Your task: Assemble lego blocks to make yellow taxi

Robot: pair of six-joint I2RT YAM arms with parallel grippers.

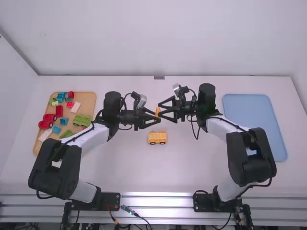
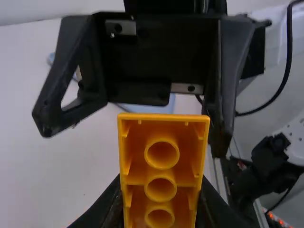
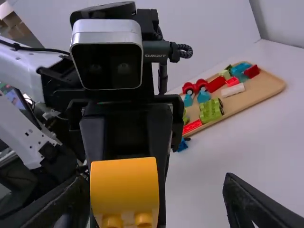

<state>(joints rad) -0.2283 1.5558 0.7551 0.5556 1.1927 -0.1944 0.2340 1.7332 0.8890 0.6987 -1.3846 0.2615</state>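
The right gripper needs to take hold of the yellow-orange block by its sides next, so the block's studs stay free for building the yellow taxi.
In the high view my left gripper [image 1: 154,115] is shut on a yellow block [image 1: 158,111], above the table's middle. My right gripper [image 1: 161,110] faces it from the right, open. A yellow wheeled base [image 1: 157,138] stands on the table nearer the arms' bases. In the left wrist view my left gripper [image 2: 160,202] pinches the yellow block [image 2: 162,173], whose hollow underside shows round tubes; the spread right fingers are beyond it. In the right wrist view my right gripper [image 3: 153,185] has its fingers wide apart, with the yellow block [image 3: 124,185] between them in view, its studs downward.
At the left lies a wooden tray [image 1: 88,101] holding red, green, blue and white blocks, with a green wheeled piece [image 1: 82,120] among them. A pale blue tray [image 1: 252,115] lies at the right. The two grippers face each other closely.
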